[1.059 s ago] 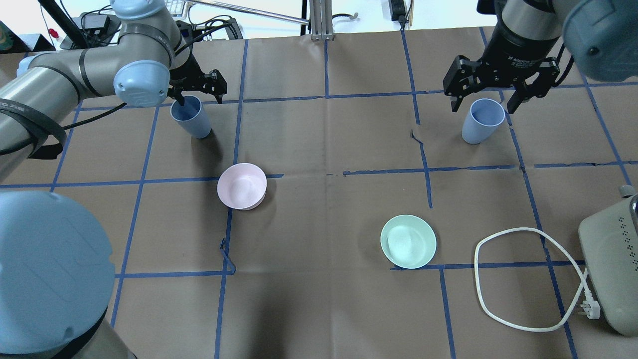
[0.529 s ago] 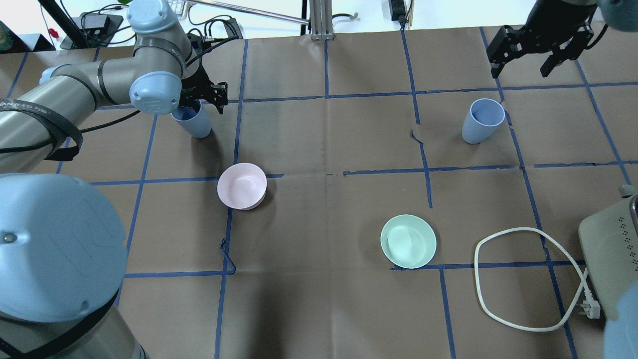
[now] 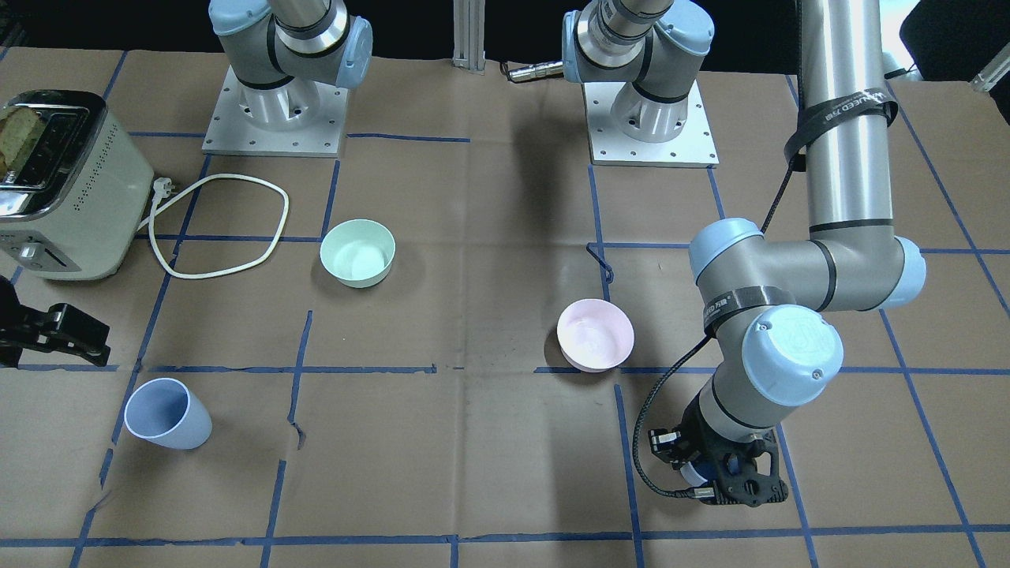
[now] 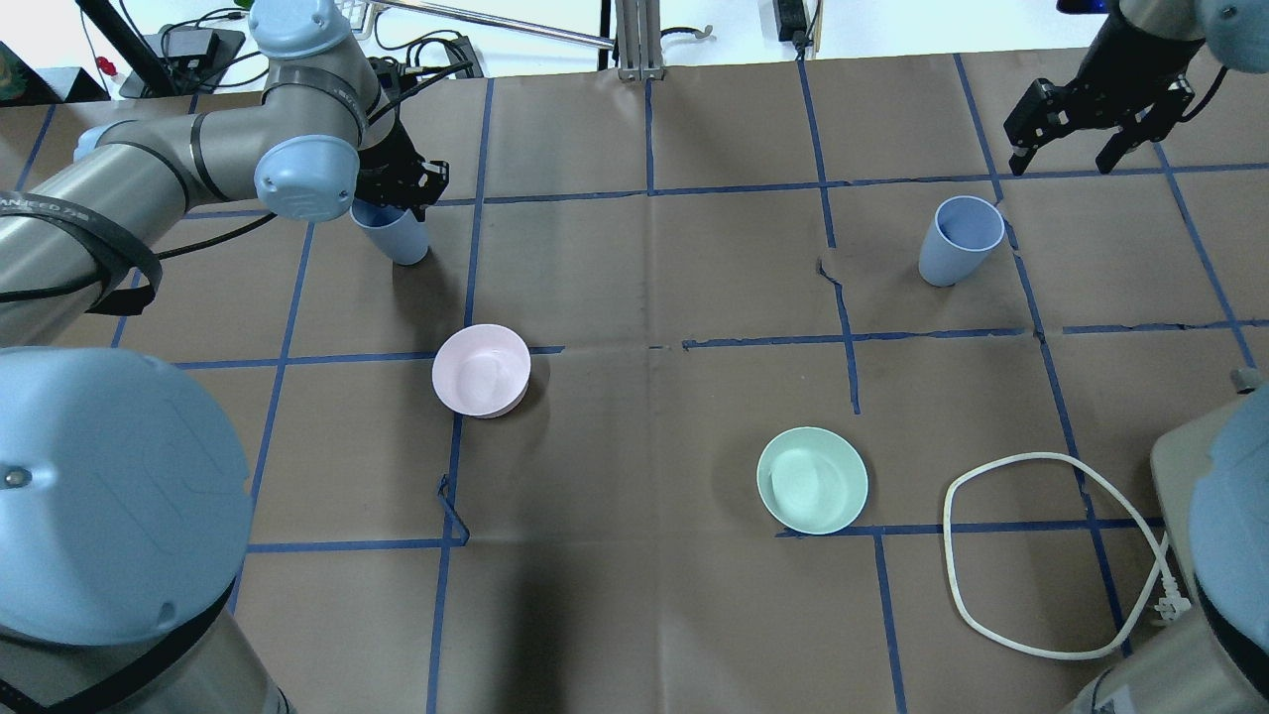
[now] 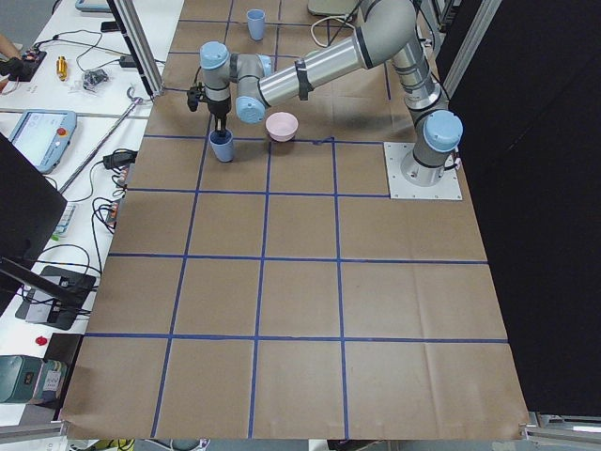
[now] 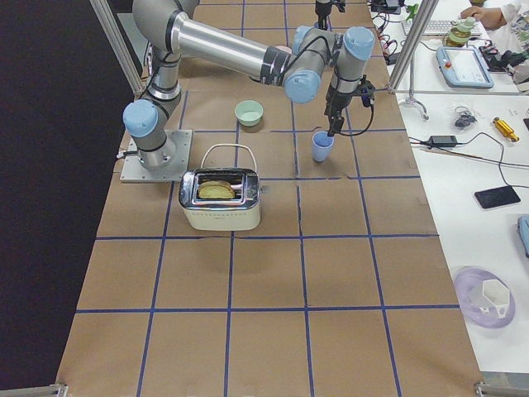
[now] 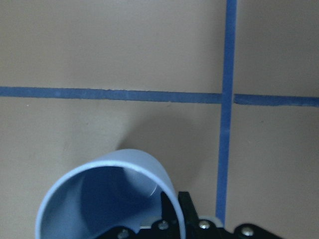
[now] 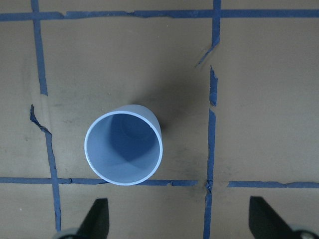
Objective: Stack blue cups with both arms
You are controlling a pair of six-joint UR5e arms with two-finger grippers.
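Observation:
The upright blue cup is to be stacked with the other blue cup [image 3: 696, 472], so the robot's right gripper will next grab it by its rim [image 3: 142, 386].
One blue cup [image 4: 400, 241] stands at the far left of the table. My left gripper [image 4: 402, 193] is shut on its rim, one finger inside and one outside; the left wrist view shows the rim [image 7: 114, 164] pinched at the fingers [image 7: 183, 206]. In the front view this cup [image 3: 694, 473] is mostly hidden under the gripper [image 3: 722, 481]. The other blue cup [image 4: 957, 240] stands upright at the far right, also in the right wrist view [image 8: 123, 144]. My right gripper [image 4: 1069, 149] hangs open and empty above and behind it.
A pale pink bowl [image 4: 481, 370] sits centre-left and a mint-green bowl [image 4: 812, 480] centre-right. A toaster [image 3: 59, 189] with its looped white cord [image 4: 1031, 555] lies near the table's right front. Blue tape lines, torn in places [image 4: 828, 268], cross the brown table cover.
My right gripper, still open, sank and pulled back to the right away from its cup. My left gripper closed on its cup's rim and the cup shifted slightly right.

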